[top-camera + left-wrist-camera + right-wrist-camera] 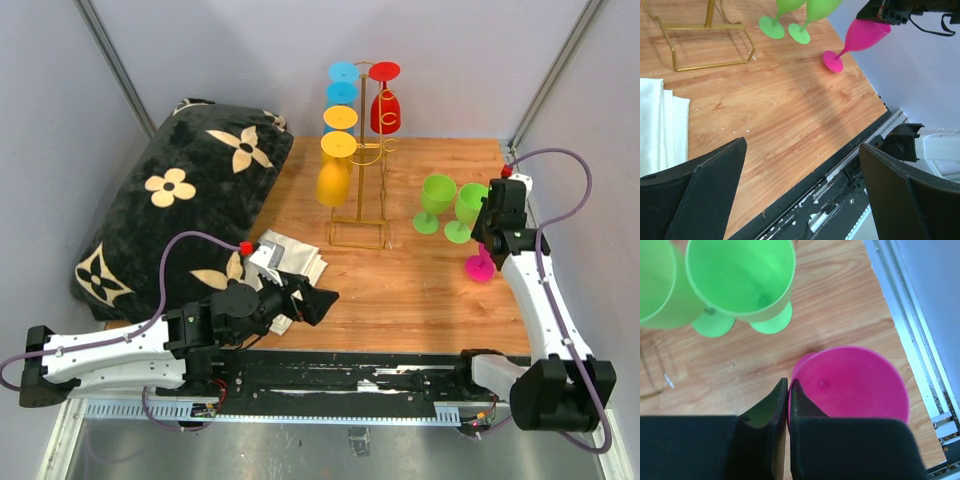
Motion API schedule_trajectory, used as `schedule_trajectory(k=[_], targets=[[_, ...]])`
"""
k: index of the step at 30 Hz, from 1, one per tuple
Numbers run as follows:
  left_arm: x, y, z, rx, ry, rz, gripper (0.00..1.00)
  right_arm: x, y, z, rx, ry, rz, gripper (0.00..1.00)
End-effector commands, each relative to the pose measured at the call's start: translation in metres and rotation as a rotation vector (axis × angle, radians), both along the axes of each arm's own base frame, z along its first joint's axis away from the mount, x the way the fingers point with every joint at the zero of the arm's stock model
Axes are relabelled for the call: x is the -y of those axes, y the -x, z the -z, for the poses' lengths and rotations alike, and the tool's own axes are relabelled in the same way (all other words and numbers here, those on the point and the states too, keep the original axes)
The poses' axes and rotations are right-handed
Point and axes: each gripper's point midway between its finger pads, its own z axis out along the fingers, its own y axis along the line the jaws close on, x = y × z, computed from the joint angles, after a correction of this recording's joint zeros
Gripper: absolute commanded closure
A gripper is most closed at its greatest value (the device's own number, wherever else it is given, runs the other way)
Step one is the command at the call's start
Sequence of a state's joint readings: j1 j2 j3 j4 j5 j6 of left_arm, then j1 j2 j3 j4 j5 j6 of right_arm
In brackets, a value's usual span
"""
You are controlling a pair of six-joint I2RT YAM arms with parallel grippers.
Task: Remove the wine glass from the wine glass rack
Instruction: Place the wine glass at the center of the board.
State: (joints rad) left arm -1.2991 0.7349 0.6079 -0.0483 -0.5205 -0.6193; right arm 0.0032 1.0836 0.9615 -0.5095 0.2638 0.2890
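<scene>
I should keep the pink glass in my right gripper and move it about 10 cm outward and about 6 cm to the right first, to the empty spot beside the green glasses; it is still short of that spot and opening now would miss.
The gold wine glass rack stands at the back middle of the table, with blue and yellow glasses hanging on its left side and a red glass on its right. Its wire base shows in the left wrist view. My right gripper is shut on the rim of a pink wine glass, one finger inside the bowl. The pink glass leans, with its foot just above the table near the right edge. My left gripper is open and empty, high over the front of the table.
Two green glasses stand upright just left of the pink one and show in the right wrist view. A black flowered pillow fills the back left. A folded white cloth lies by my left gripper. The table's right edge is close.
</scene>
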Motion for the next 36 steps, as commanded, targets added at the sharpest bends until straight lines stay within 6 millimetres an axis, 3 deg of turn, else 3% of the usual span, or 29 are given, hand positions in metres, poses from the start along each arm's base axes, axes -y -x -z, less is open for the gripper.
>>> schedule_trajectory(k=[1, 5, 14, 22, 28, 36], targets=[[0.003, -0.001, -0.01, -0.013, 0.033, -0.006, 0.0, 0.029, -0.024, -0.023, 0.103, 0.035, 0.147, 0.99], [0.003, 0.001, -0.009, -0.008, 0.015, 0.005, 0.0, 0.055, -0.033, -0.022, 0.103, 0.098, 0.227, 0.99], [0.001, -0.002, -0.023, 0.047, 0.006, 0.006, 0.0, 0.078, -0.075, -0.029, 0.122, 0.048, 0.204, 0.98], [0.001, -0.004, -0.023, 0.064, -0.008, 0.003, 0.0, 0.069, -0.1, -0.006, 0.087, -0.027, 0.13, 0.96], [-0.003, -0.003, -0.019, 0.04, -0.014, -0.003, 0.0, 0.08, -0.102, 0.006, 0.094, -0.072, 0.142, 0.95], [-0.003, -0.005, -0.022, 0.058, -0.01, -0.012, 0.0, 0.063, -0.1, 0.032, -0.005, -0.151, 0.083, 0.94]])
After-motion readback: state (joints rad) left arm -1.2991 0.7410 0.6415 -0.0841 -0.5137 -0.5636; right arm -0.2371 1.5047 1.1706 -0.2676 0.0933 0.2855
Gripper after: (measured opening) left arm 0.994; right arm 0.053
